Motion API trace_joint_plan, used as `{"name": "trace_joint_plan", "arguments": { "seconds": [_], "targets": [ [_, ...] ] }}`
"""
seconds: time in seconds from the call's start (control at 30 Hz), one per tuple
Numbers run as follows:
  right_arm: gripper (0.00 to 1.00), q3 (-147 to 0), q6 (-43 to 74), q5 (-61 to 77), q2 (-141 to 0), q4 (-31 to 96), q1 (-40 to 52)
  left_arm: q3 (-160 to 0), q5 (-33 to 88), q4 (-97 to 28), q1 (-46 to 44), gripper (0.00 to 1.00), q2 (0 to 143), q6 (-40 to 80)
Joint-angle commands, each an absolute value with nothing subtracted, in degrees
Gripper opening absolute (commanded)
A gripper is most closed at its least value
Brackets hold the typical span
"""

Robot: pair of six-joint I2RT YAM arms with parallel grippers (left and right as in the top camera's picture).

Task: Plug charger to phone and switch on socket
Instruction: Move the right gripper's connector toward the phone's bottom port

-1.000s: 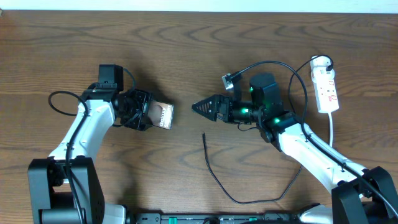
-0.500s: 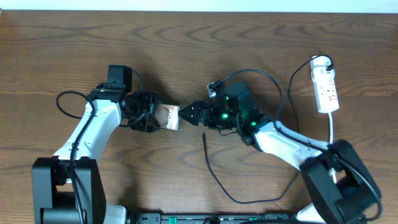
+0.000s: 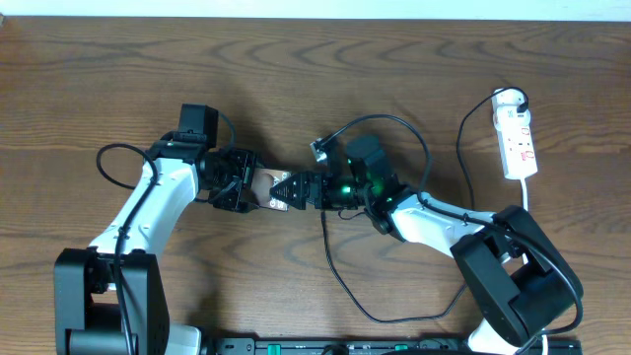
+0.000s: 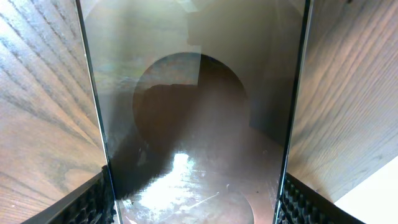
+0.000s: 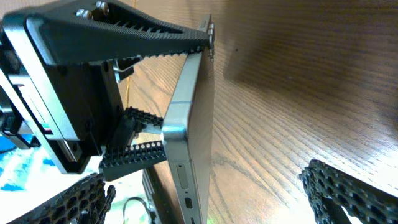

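The phone's slotted end (image 5: 187, 185) is not yet deep between my fingers, so my right gripper moves toward the phone, before it closes on it.
The phone (image 3: 262, 187) has a brownish-gold face and is gripped on its long edges by my left gripper (image 3: 245, 184), shut on it and holding it roughly flat. It fills the left wrist view (image 4: 193, 124) between the pads (image 4: 93, 202). My right gripper (image 3: 286, 187) is open, with its fingers (image 5: 348, 193) on either side of the phone's end (image 5: 189, 143), where the port slot shows. The charger (image 3: 340, 281), a thin black cable, lies on the table with its plug tip (image 3: 323, 213) just below the right gripper, held by nothing. The white socket (image 3: 519, 138) lies at the far right.
The socket's white cord (image 3: 526, 202) runs down toward the right arm's base. A thick black robot cable (image 3: 399, 123) loops above the right wrist. The left arm's fingers (image 5: 124, 31) show at the top of the right wrist view. The wood table (image 3: 315, 69) spreads all round.
My right arm has swung left until its open jaws straddle the phone's end. My left gripper has carried the phone a little to the right. The charger has not moved.
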State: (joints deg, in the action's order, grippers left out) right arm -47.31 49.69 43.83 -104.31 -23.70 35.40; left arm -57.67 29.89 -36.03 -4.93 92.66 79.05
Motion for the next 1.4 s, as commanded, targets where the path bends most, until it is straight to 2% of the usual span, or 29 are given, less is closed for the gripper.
{"name": "trace_joint_plan", "arguments": {
  "seconds": [0.0,0.2,0.3,0.77,1.03,1.37],
  "targets": [
    [0.99,-47.9,47.5,43.4,-104.7,-23.8,36.8,-58.0,31.0,-37.3,-5.0,0.08,91.2,79.9],
    [0.99,-47.9,47.5,40.4,-104.7,-23.8,38.2,-58.0,31.0,-38.8,-6.0,0.07,91.2,81.1],
    [0.92,-47.9,48.9,39.0,-104.7,-23.8,38.7,-58.0,31.0,-38.8,-7.1,0.07,91.2,82.6],
    [0.78,-47.9,54.9,33.5,-104.7,-23.4,41.1,-58.0,33.0,-38.8,-8.5,0.07,91.2,83.1],
    [0.62,-47.9,55.3,32.7,-104.7,-23.5,42.0,-58.0,34.1,-38.8,-9.1,0.08,91.2,83.1],
    [0.54,-47.9,55.7,32.2,-104.7,-23.4,42.0,-58.0,34.1,-38.7,-12.3,0.07,91.2,83.1]
  ]
}}
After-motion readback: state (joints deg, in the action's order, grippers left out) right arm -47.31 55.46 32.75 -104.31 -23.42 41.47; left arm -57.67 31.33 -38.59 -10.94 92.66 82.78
